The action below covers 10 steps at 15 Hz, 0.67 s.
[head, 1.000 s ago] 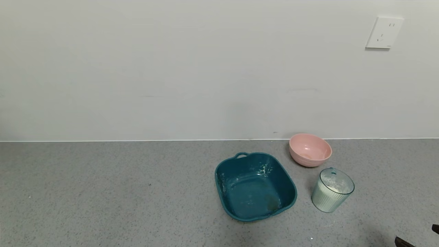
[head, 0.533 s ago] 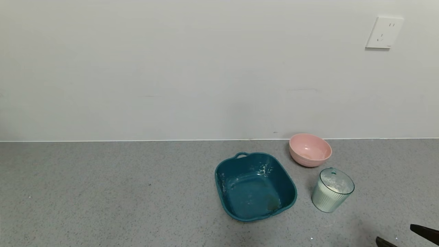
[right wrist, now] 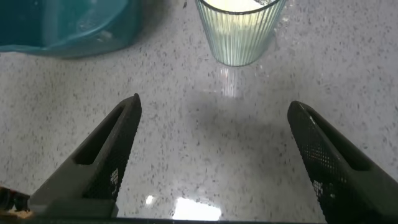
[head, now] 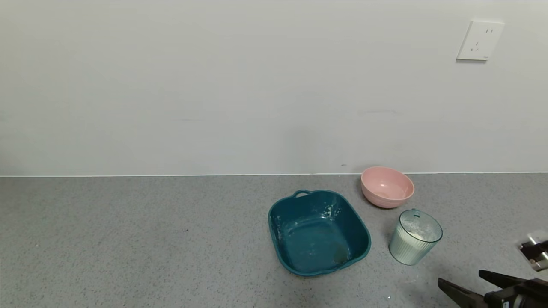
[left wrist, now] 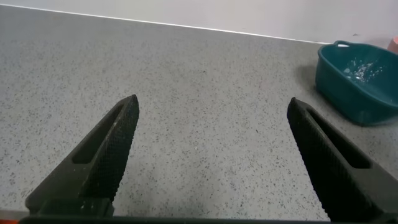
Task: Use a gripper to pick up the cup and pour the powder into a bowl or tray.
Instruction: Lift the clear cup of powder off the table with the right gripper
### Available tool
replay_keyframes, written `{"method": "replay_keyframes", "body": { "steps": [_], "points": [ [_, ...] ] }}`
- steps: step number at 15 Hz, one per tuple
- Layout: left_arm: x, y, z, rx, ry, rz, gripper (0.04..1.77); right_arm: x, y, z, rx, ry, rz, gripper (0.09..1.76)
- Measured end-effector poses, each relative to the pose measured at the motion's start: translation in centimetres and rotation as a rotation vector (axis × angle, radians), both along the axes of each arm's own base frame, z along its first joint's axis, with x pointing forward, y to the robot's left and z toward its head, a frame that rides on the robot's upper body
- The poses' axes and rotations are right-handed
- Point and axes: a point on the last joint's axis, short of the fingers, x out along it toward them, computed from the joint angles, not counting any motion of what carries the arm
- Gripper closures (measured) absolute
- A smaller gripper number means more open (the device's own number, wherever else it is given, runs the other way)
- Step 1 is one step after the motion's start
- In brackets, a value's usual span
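White powder (head: pixel 416 233) (right wrist: pixel 236 4) is loose inside the cup. My right gripper needs to pick up the cup by its ribbed sides next, so the cup stays level.
The ribbed pale blue-green cup (head: pixel 414 238) stands upright on the grey counter, right of the dark teal basin (head: pixel 318 232). White powder (head: pixel 416 233) lies inside the cup. My right gripper (head: pixel 460 281) is open and empty at the bottom right of the head view, a short way in front of the cup and apart from it. In the right wrist view the cup (right wrist: pixel 239 28) stands ahead of the open right gripper (right wrist: pixel 211 109), with the basin (right wrist: pixel 68 25) beside it. My left gripper (left wrist: pixel 211 106) is open over bare counter, out of the head view; its view shows the basin (left wrist: pixel 359 81) far off.
A round pink bowl (head: pixel 387 187) stands behind the cup near the wall. The basin holds only traces of powder. A white wall socket (head: pixel 479 40) is high on the wall. Grey counter stretches to the left of the basin.
My right gripper has come further into the head view from the bottom right corner, moving left and toward the cup. The cup, basin and bowl have not moved.
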Motion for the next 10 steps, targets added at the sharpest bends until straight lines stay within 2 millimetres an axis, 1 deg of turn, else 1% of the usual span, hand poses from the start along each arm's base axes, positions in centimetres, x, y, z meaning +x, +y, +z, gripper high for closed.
{"method": "replay_keyframes", "body": {
  "steps": [5, 10],
  "points": [
    [0.0, 0.0, 0.0, 0.000, 0.000, 0.000, 0.09, 3.3, 0.3, -1.5, -0.002, 0.005, -0.028, 0.14],
    [0.0, 0.0, 0.0, 0.000, 0.000, 0.000, 0.09, 6.9, 0.1, -4.2, -0.007, 0.022, -0.075, 0.14]
  ]
}}
